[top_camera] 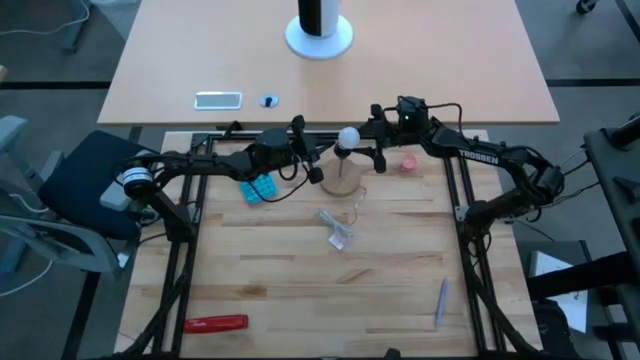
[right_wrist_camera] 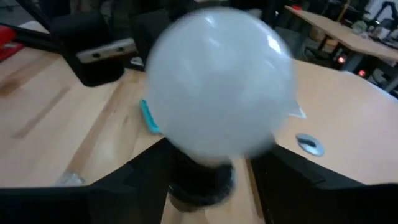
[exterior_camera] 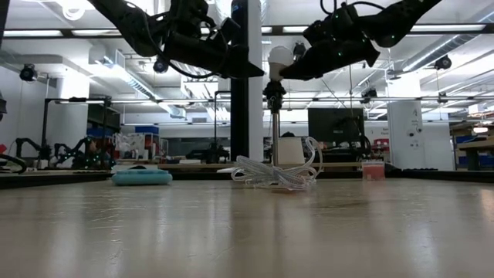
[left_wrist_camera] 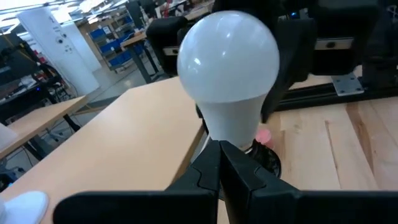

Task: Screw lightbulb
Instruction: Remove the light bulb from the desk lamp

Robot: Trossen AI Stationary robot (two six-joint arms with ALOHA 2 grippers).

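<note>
My right gripper should next grab the lightbulb [top_camera: 347, 137] by its narrow neck. Then I can take the lightbulb out of the black socket.
The white lightbulb [top_camera: 347, 137] stands upright in a black socket [exterior_camera: 273, 91] on top of a thin stem. The stem rises from a round wooden disc [top_camera: 343, 182]. My left gripper [left_wrist_camera: 219, 149] comes level from the table's left, shut, with its tips at the bulb's neck [left_wrist_camera: 230, 124] just above the socket. My right gripper [right_wrist_camera: 205, 157] comes from the right, tipped slightly down and open. One of its fingers [right_wrist_camera: 127, 180] stands on each side of the socket under the globe [right_wrist_camera: 217, 87], with gaps showing. My left gripper's shut fingertips [left_wrist_camera: 211, 163] stand right in front of the bulb's neck and the socket. I cannot tell whether they touch either.
A coiled clear cord lies near the disc and a teal block [top_camera: 258, 188] to its left. A small pink-red round thing [top_camera: 408, 162] sits to the right. A red tool [top_camera: 215, 323] and a pen [top_camera: 441, 300] lie near the front edge.
</note>
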